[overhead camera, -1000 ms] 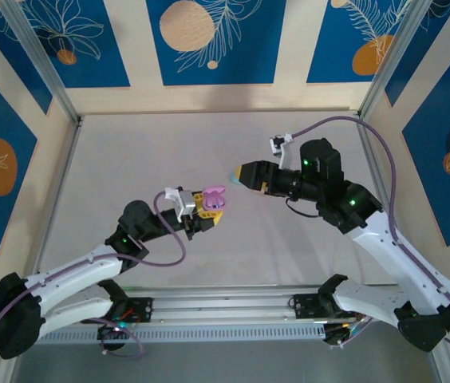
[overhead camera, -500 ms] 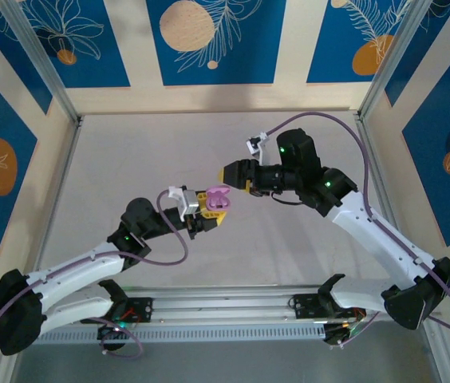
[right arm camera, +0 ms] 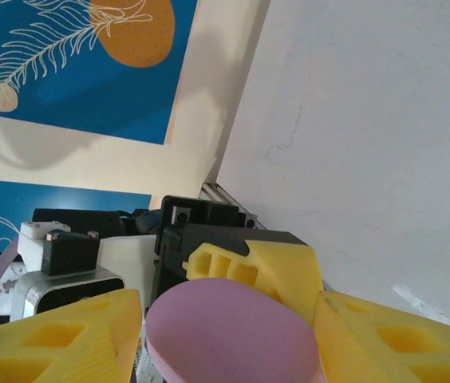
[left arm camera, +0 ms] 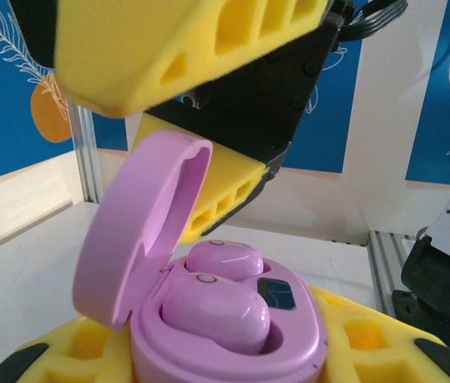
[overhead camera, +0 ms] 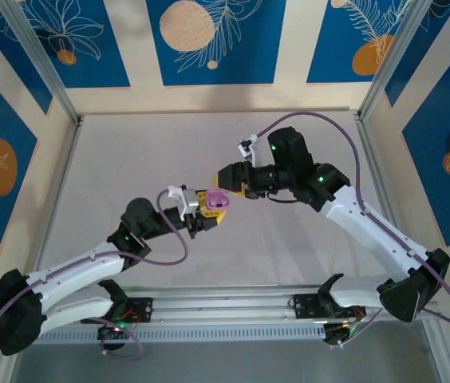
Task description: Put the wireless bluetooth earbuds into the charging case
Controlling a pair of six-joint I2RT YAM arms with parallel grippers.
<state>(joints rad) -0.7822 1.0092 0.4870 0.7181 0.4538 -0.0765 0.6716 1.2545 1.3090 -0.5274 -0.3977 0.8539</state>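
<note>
The case needs to shut over the earbuds, so my right gripper will next pinch it across its lid's outer side [overhead camera: 217, 195] [right arm camera: 230, 332] and the opposite body of the case.
A lilac-pink charging case [left arm camera: 233, 347] sits between the yellow pads of my left gripper [left arm camera: 225, 363], which is shut on it. Its lid [left arm camera: 141, 231] stands open. Two lilac-pink earbuds [left arm camera: 213, 311] [left arm camera: 226, 259] lie side by side in its wells. In the top view the case [overhead camera: 218, 198] is held up above mid-table by the left gripper [overhead camera: 207, 209], and my right gripper [overhead camera: 226, 180] has its tips right at it. In the right wrist view the right gripper [right arm camera: 233, 351] is open, with the lid [right arm camera: 233, 331] between its yellow fingers [right arm camera: 57, 335]. Whether they touch the lid I cannot tell.
Grey table top [overhead camera: 153, 152] stretches behind and beside both arms, fenced by aluminium posts [overhead camera: 41, 64] and blue patterned wall panels. A metal rail [overhead camera: 225, 307] runs along the near edge between the arm bases.
My right arm has swung left and forward, bringing its open fingers from close by to around the case's lid. The left gripper has kept the case in the same spot.
</note>
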